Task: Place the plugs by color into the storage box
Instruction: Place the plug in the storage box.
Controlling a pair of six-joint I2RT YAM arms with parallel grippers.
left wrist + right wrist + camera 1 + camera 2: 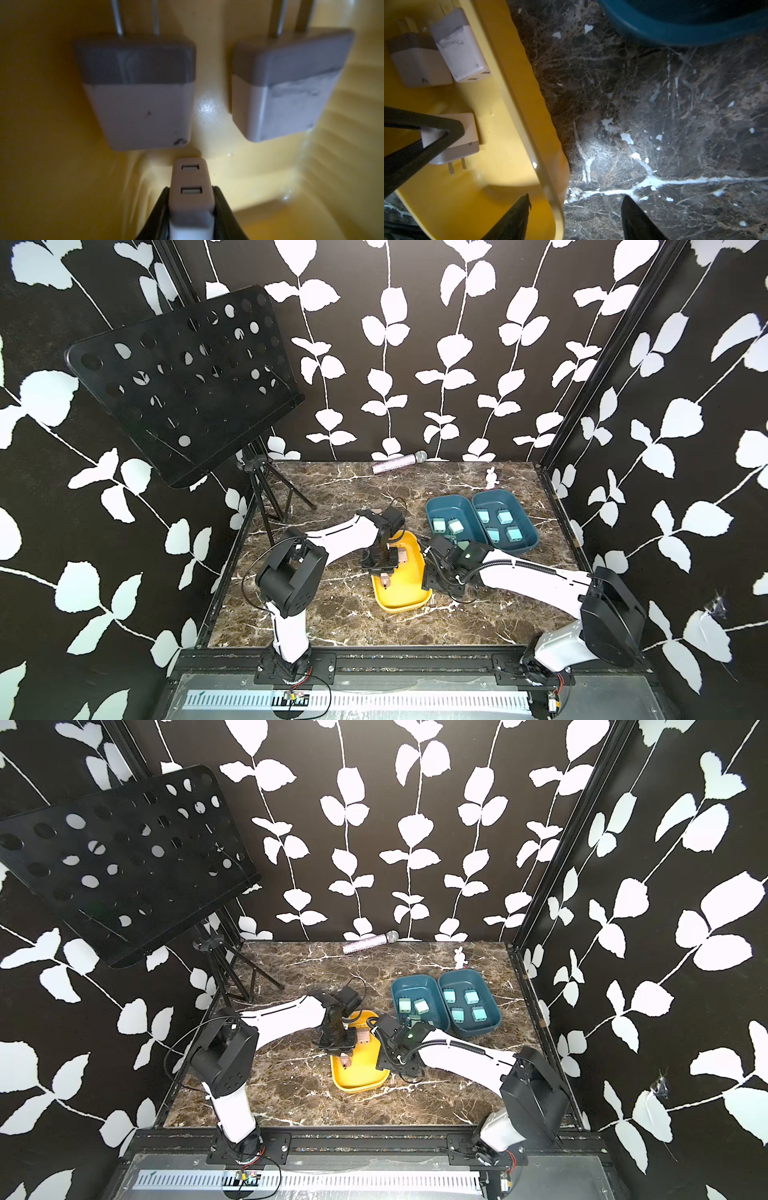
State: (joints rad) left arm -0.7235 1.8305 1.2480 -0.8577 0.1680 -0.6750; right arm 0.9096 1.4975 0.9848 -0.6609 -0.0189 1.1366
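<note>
The pinkish-beige plug's slotted end meets its shadow on the yellow box's bottom; my left gripper should release it.
A yellow storage box (401,605) lies mid-table. My left gripper (191,189) reaches down into it and is shut on a pinkish-beige plug (190,182), also visible from the right wrist (467,133). Two more beige plugs (137,99) (286,89) lie side by side on the box floor. My right gripper (576,196) is open and straddles the yellow rim (517,104), one finger inside the box and one over the marble. Behind it stand two dark blue boxes: one (432,502) holds teal-green plugs (438,524), the other (528,539) several light blue plugs (504,516).
A microphone (399,462) lies along the back wall and a small rabbit toy (491,479) stands behind the blue boxes. A black music stand (183,381) on a tripod (270,497) overhangs the back left corner. The right arm (532,576) partly covers the near end of the teal-plug box.
</note>
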